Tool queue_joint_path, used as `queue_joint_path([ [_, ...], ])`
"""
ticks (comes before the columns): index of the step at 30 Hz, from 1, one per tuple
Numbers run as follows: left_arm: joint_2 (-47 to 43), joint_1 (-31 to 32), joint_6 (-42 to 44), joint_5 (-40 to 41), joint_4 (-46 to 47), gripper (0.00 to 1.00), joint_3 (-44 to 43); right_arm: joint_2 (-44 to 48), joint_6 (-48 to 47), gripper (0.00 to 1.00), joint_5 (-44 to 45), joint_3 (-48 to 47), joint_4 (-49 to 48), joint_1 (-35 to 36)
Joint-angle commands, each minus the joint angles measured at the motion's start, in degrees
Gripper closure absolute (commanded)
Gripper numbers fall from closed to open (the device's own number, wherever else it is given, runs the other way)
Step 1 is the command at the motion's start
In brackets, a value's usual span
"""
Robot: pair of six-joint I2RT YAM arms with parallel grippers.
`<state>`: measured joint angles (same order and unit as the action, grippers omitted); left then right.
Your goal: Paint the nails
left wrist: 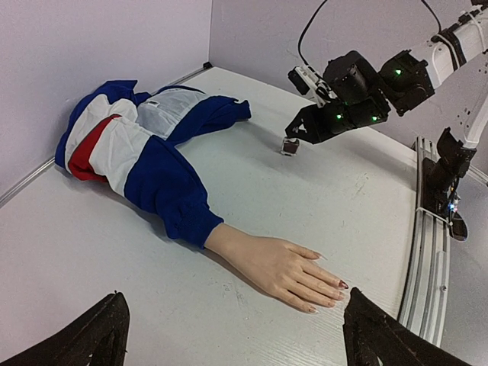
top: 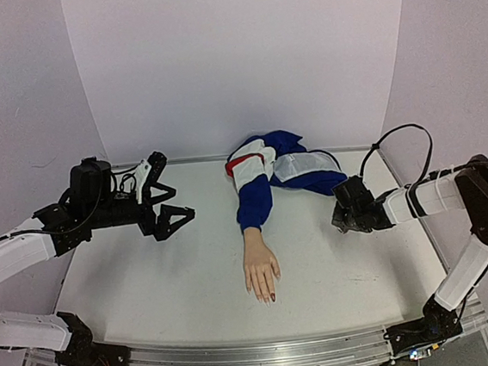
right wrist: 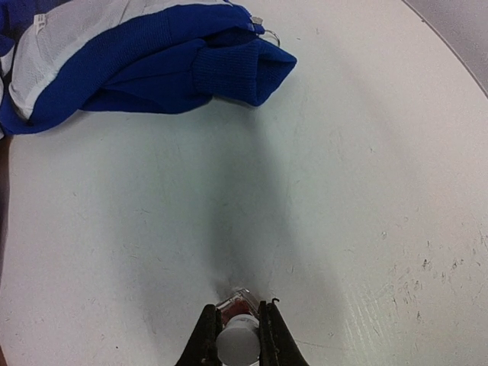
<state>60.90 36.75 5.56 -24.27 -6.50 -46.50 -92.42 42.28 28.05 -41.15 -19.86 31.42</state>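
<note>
The dark-red polish bottle (right wrist: pixel 241 303) would stay on the flat, open table, so my right gripper should open its fingers.
The mannequin hand (top: pixel 261 269) lies palm down mid-table, coming out of a blue sleeve (top: pixel 254 201). In the left wrist view one of the nails (left wrist: pixel 343 284) is dark red and the others look pale pinkish. My left gripper (top: pixel 172 194) is open and empty, well to the left of the hand; its fingertips (left wrist: pixel 358 309) frame the hand (left wrist: pixel 278 263) in the left wrist view. My right gripper (top: pixel 338 218) is low over the table right of the sleeve, shut on the white cap of a small dark-red polish bottle (right wrist: pixel 241 303) that touches the table.
The blue, white and red jacket (top: pixel 281 166) is bunched at the back centre and also shows in the right wrist view (right wrist: pixel 152 69). White walls close in the back and sides. A metal rail (top: pixel 261 359) runs along the near edge.
</note>
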Motion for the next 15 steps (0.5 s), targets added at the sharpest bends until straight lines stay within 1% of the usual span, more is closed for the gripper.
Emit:
queue_joint_path([
  [1, -1.0, 0.2, 0.2, -0.3, 1.7, 0.01, -2.2, -0.3, 1.2, 0.96, 2.3, 0.3, -1.2, 0.0],
  [3, -0.9, 0.2, 0.2, -0.2, 1.7, 0.01, -2.3, 0.0, 0.9, 0.92, 2.1, 0.3, -1.2, 0.1],
  [7, -0.7, 0.1, 0.2, -0.2, 1.6, 0.01, -2.3, 1.5, -0.2, 0.76, 1.1, 0.4, -1.2, 0.1],
  [13, -0.8, 0.1, 0.2, 0.5, 1.6, 0.01, -2.3, 6.3, -3.0, 0.46, 0.7, 0.1, -0.3, 0.1],
  [15, -1.3, 0.1, 0.2, 1.5, 1.7, 0.01, -2.2, 9.5, -4.6, 0.33, 0.7, -0.4, 1.6, 0.1],
])
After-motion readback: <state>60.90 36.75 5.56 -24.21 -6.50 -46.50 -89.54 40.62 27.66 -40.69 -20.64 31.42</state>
